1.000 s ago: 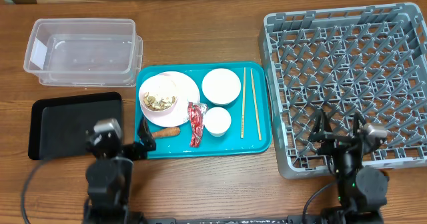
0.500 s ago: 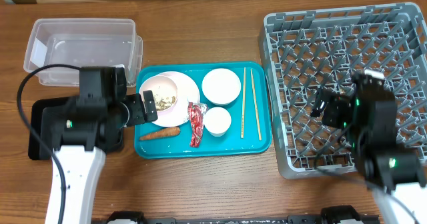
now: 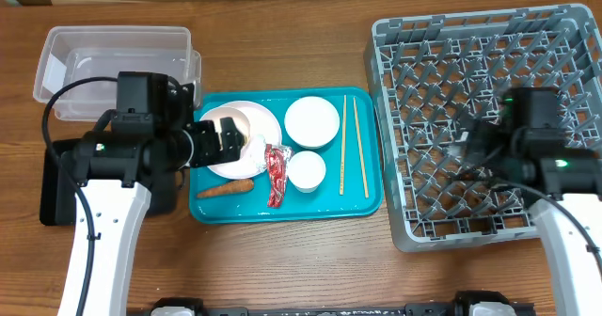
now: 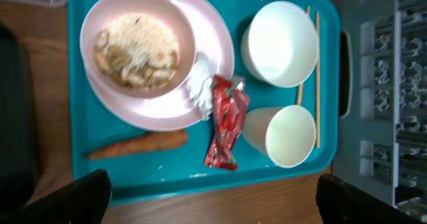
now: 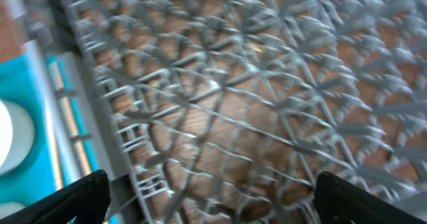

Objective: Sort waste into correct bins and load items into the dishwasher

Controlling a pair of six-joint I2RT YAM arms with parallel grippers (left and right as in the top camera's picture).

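My left gripper is going to grab the small cup by one edge of its rim. The cup's outer body will stay free for my right gripper to take it over and load it into the dishwasher.
The teal tray point(image 3: 362, 203) holds a pink-white plate point(image 4: 157, 114) with a bowl of beige scraps and rice point(image 4: 137, 47), a crumpled white paper bit point(image 4: 199, 87), a red wrapper point(image 4: 225, 124), an orange carrot point(image 4: 137, 144), a white bowl point(image 4: 279, 43), a small cup point(image 4: 287, 136) and chopsticks point(image 4: 316, 84). My left gripper point(image 3: 226, 137) hangs open and empty above the plate's left side. It also shows wide open in the left wrist view point(image 4: 213, 204). My right gripper point(image 3: 470, 151) is open and empty over the grey dish rack point(image 3: 489, 81), as the right wrist view point(image 5: 213, 197) also shows.
The clear tub point(image 3: 113, 71) stands at the back left. The black tray point(image 3: 61, 180) lies in front of it, partly under my left arm. The rack's pegs point(image 5: 233, 97) fill the right wrist view, which is blurred.
Both arms have risen from the front edge. The left gripper moved right over the plate. The right gripper moved over the rack's left half.
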